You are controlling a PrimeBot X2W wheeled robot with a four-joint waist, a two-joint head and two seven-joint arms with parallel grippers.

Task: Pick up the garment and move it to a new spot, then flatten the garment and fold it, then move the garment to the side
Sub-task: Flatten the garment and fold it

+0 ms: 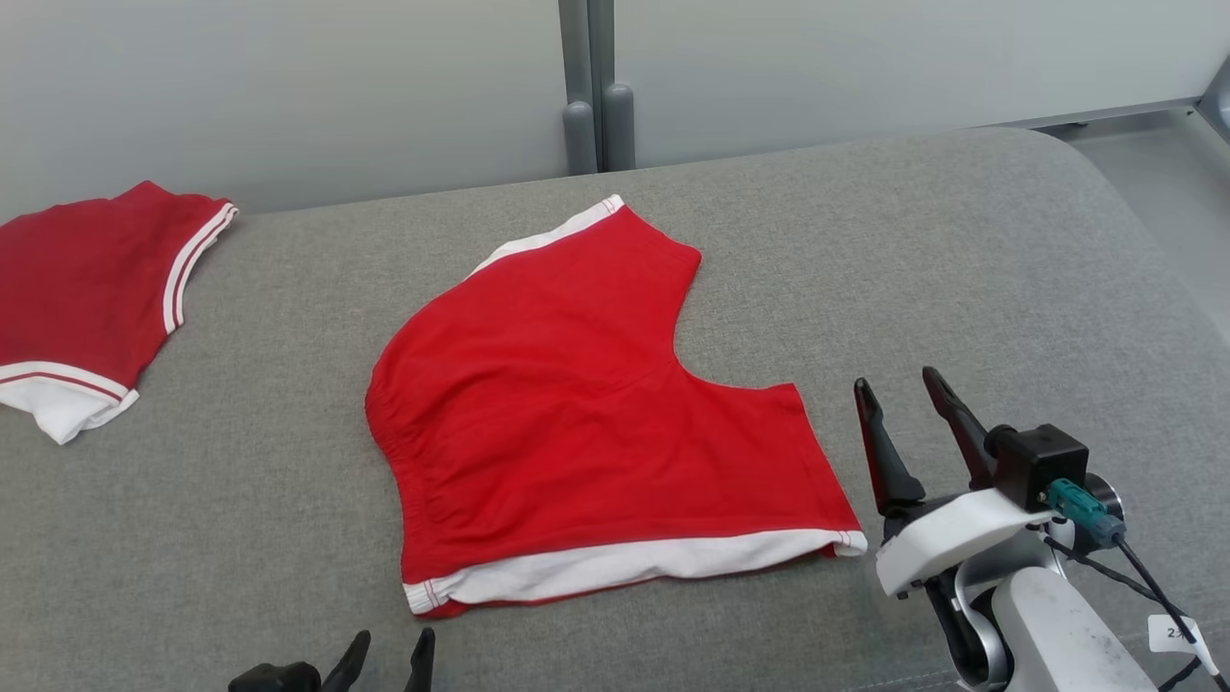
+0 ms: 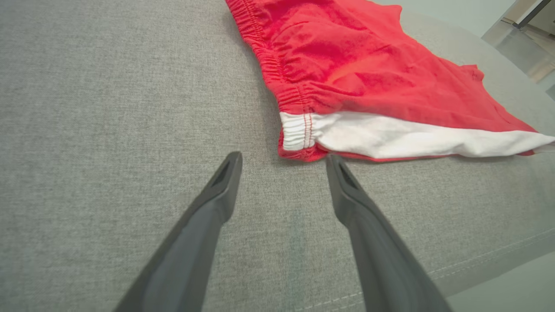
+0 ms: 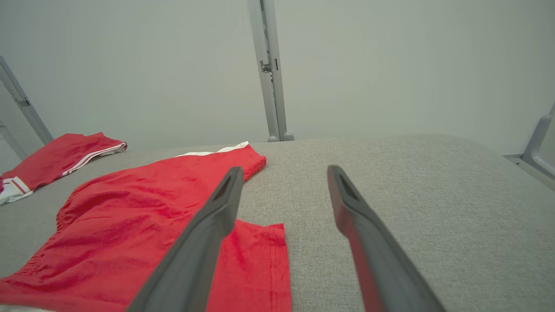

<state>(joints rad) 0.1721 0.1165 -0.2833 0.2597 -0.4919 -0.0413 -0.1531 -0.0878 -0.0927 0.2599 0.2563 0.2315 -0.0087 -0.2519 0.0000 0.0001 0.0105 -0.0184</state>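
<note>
I should next grab the garment with my left gripper by its white-striped waistband corner (image 1: 424,598), because the red cloth (image 1: 588,427) lies flat and its near side still needs to be folded over to the far side.
The garment (image 1: 577,404) is a pair of red shorts with white side stripes, lying flat in the middle of the grey cushion. My left gripper (image 1: 389,646) is open at the bottom edge, just in front of the garment's near waistband corner (image 2: 299,134); its fingers hold nothing. My right gripper (image 1: 898,389) is open too, hovering just right of the garment's near leg hem (image 3: 264,260), empty. In the right wrist view the garment (image 3: 130,225) spreads to the left of my fingers (image 3: 217,216).
A second red garment with white stripes (image 1: 86,288) lies at the far left of the cushion. A grey wall with a metal post (image 1: 588,86) stands behind. The cushion (image 1: 961,250) rounds off at the right, with floor beyond.
</note>
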